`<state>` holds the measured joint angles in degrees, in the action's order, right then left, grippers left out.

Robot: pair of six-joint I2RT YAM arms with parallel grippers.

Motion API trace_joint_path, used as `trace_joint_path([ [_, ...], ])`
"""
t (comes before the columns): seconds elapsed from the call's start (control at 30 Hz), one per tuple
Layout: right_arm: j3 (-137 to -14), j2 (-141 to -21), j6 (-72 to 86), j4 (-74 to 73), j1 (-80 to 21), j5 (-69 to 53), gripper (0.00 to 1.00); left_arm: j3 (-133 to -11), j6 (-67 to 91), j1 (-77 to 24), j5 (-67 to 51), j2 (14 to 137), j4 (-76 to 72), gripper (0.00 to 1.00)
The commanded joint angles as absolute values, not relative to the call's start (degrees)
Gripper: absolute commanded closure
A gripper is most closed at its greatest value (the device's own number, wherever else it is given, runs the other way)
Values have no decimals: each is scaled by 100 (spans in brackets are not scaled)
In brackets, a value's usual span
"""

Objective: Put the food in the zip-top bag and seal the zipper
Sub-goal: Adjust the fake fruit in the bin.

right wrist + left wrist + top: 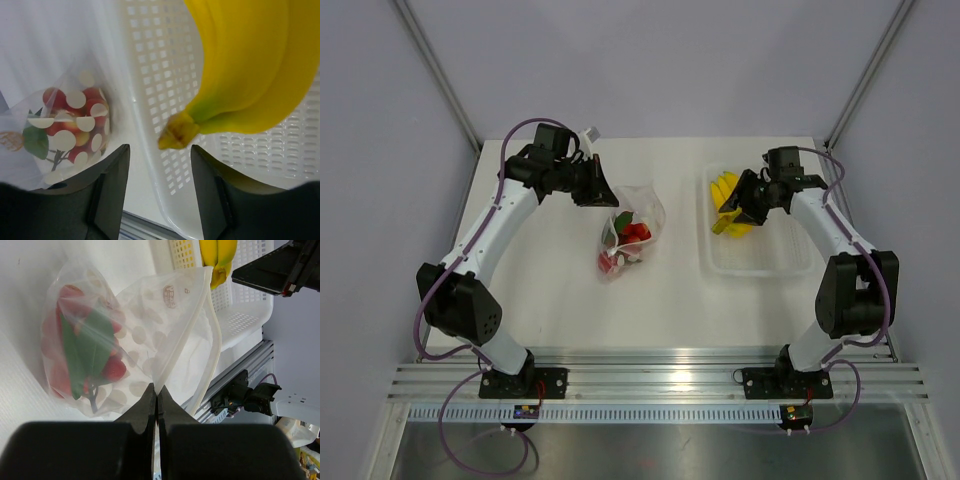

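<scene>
I should grab the bananas across their bodies near the stem [730, 213] with my right gripper next, so the stem stays free to go into the zip-top bag [638, 222] first.
The zip-top bag [638, 222] lies mid-table with the red lychee cluster [631, 238] inside it. My left gripper [607, 195] is shut on the bag's upper edge. In the left wrist view its jaws [156, 388] pinch the clear dotted film, the zipper [201, 325] curves away to the right, and the mouth gapes. The lychees [75, 347] show through the film. The yellow bananas [725, 188] lie in a white tray [765, 262]. My right gripper [730, 222] hovers at their stem end. Its jaws [160, 150] stand open on either side of the banana stem [177, 132], not touching it.
The perforated tray's wall [150, 75] runs between the bananas and the bag [65, 127]. The table's near edge has a metal rail [650, 375]. Grey walls enclose the back and both sides.
</scene>
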<state>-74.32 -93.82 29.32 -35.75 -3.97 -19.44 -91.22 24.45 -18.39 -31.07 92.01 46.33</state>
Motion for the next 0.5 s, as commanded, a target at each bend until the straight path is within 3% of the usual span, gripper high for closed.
trace_joint_path([
  [0.0, -7901, -8905, 2672, -3839, -483, -1848, 39, -9062, 2443, -1846, -3129, 9255, 4359, 100],
  [0.23, -8278, -8867, 2181, -4534, -483, -248, 16, -9088, 2434, -1846, -3120, 9316, 4351, 100],
  [0.33, -8692, -9438, 2022, -4895, -475, 307, 12, -9070, 2426, -1846, -3112, 9316, 4351, 100],
  [0.47, -9183, -10361, 1723, -5158, -448, 168, 8, -9062, 2400, -1846, -3094, 9308, 4386, 100],
])
